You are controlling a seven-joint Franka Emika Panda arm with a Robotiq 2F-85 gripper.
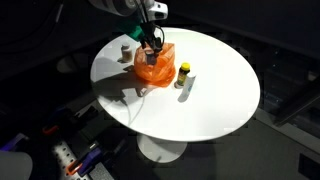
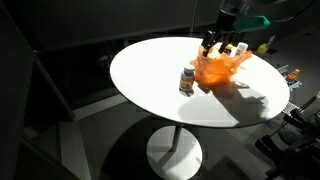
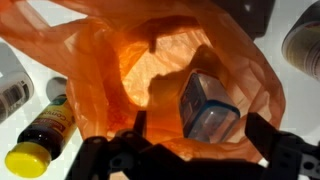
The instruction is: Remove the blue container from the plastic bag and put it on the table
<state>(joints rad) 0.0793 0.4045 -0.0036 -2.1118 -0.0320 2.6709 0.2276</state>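
Observation:
The gripper isn't ready to close yet: the container is between its fingers, but they are above its blue rim (image 3: 211,108). The gripper should move down first, then close on the container.
An orange plastic bag (image 1: 155,68) stands on the round white table (image 1: 215,95); it also shows in an exterior view (image 2: 220,68). In the wrist view the bag (image 3: 110,70) is open, and the blue container (image 3: 208,108), a clear box with a blue rim, lies tilted inside it. My gripper (image 3: 200,138) is open at the bag's mouth, with its dark fingers on either side of the container and not closed on it. In both exterior views the gripper (image 1: 152,42) (image 2: 212,42) hangs at the top of the bag.
A dark bottle with a yellow cap (image 1: 184,72) (image 2: 187,78) (image 3: 38,137) stands beside the bag. A small white bottle (image 1: 126,50) stands on the bag's other side. White containers show at the wrist view's edges (image 3: 305,40). Dark floor surrounds the table.

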